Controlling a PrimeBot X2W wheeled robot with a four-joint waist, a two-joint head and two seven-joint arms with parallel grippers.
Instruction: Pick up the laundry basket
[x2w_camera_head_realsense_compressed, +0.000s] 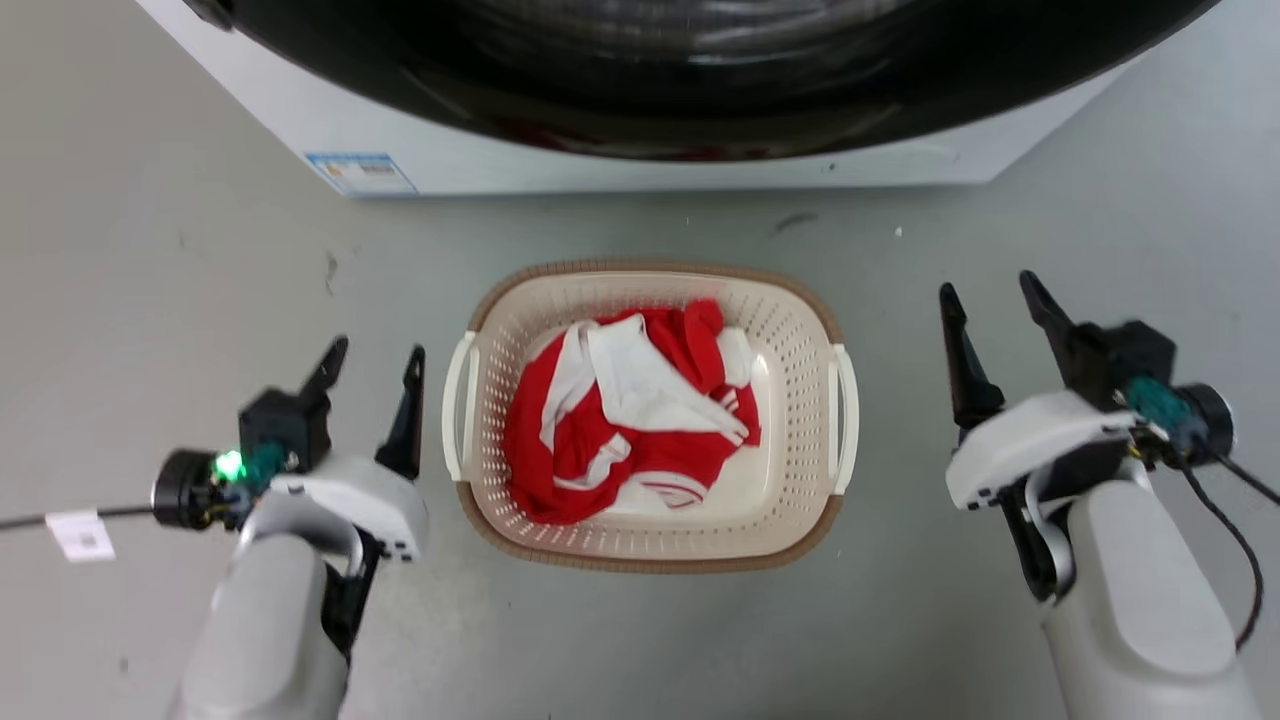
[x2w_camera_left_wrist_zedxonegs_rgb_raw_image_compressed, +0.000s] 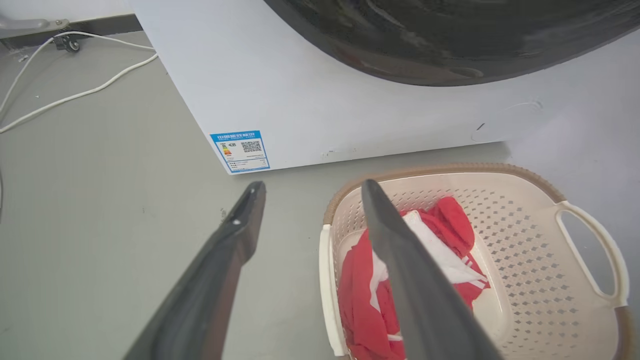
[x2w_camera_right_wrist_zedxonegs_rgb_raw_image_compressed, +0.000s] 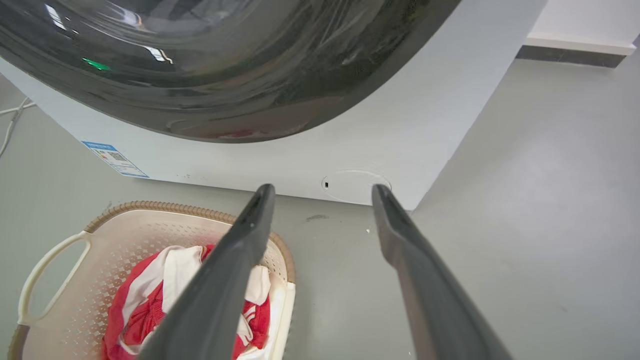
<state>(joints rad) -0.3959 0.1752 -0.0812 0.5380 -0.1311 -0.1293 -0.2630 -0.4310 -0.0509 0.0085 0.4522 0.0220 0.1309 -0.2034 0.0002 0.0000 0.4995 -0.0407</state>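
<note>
My left gripper takes hold of the laundry basket by its white side handle next. Loose clothes (x2w_camera_head_realsense_compressed: 633, 414) inside the basket would possibly tumble out if it tips.
The laundry basket (x2w_camera_head_realsense_compressed: 795, 390) is cream perforated plastic with a brown woven-look rim and white side handles. It rests on the grey floor in front of the washing machine and holds red and white clothing (x2w_camera_head_realsense_compressed: 625, 410). My left gripper (x2w_camera_head_realsense_compressed: 378, 358) hovers open just left of the basket's left handle (x2w_camera_head_realsense_compressed: 458, 405), apart from it. My right gripper (x2w_camera_head_realsense_compressed: 995, 296) is open to the right of the right handle (x2w_camera_head_realsense_compressed: 845, 415), with a wider gap. The left wrist view shows the basket (x2w_camera_left_wrist_zedxonegs_rgb_raw_image_compressed: 525, 240) under my right-hand finger (x2w_camera_left_wrist_zedxonegs_rgb_raw_image_compressed: 400, 260). In the right wrist view the basket (x2w_camera_right_wrist_zedxonegs_rgb_raw_image_compressed: 85, 290) lies at lower left.
The white washing machine (x2w_camera_head_realsense_compressed: 500, 160) with its dark round door (x2w_camera_head_realsense_compressed: 700, 60) stands just behind the basket. White cables (x2w_camera_left_wrist_zedxonegs_rgb_raw_image_compressed: 75, 90) trail over the floor at its left. Grey floor spreads to both sides and in front of the basket.
</note>
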